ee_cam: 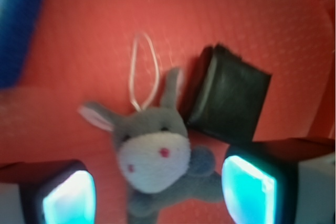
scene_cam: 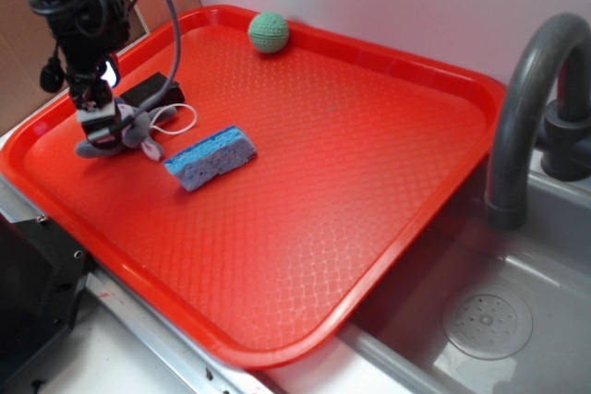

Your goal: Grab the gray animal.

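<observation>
The gray animal is on the red tray, and I will pick it up from there. My gripper will next grab the gray animal by its head (ee_cam: 152, 148).
The gray animal (ee_cam: 157, 161) is a small plush with a white face, pink-lined ears and a white string loop, lying on the red tray (scene_cam: 351, 136) at its left end (scene_cam: 134, 131). My gripper (ee_cam: 157, 192) is open and stands right over it, one glowing pad (ee_cam: 68, 198) on each side of the toy with red tray showing in the gaps. From the exterior view the gripper (scene_cam: 100, 126) is low over the tray, its fingers partly covering the animal.
A black block (ee_cam: 231, 103) lies just beyond the animal, close to its ear. A blue sponge (scene_cam: 211, 158) lies to its right. A green knitted ball (scene_cam: 269, 32) rests at the tray's far rim. A sink with a gray faucet (scene_cam: 526, 108) is on the right.
</observation>
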Available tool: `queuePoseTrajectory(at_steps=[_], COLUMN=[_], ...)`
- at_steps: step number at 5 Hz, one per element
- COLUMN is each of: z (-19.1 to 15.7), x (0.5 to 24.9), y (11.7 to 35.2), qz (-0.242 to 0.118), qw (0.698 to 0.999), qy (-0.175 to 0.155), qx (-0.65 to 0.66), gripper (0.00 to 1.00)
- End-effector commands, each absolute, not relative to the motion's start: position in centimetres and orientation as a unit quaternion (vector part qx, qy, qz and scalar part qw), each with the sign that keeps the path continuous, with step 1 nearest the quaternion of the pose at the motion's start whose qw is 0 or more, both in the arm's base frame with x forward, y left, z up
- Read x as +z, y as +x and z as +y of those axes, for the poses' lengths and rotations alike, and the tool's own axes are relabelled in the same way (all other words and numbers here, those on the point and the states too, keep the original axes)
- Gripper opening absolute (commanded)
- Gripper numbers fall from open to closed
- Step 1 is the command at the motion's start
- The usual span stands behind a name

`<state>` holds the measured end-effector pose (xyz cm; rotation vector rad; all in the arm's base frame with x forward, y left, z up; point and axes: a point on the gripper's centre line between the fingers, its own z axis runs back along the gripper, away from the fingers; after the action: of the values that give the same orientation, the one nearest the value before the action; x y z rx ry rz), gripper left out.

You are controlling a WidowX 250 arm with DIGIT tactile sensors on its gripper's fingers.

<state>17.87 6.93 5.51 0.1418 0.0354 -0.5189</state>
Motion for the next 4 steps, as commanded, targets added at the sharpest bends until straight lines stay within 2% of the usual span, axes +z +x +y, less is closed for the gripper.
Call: queuePoseTrajectory(at_steps=[1, 2, 3, 4], z=[8.2, 7.8, 8.0, 7.9], x=[3.3, 2.1, 1.5, 1.7], y=[17.6, 17.2, 16.9, 16.9], qz=[0.049, 0.063, 0.074, 0.069], qw=[0.963, 0.961, 0.962, 0.964], qy=[0.091, 0.091, 0.090, 0.087], qx=[-0.248, -0.255, -0.249, -0.243], gripper=[1.00, 1.00, 0.56, 0.00])
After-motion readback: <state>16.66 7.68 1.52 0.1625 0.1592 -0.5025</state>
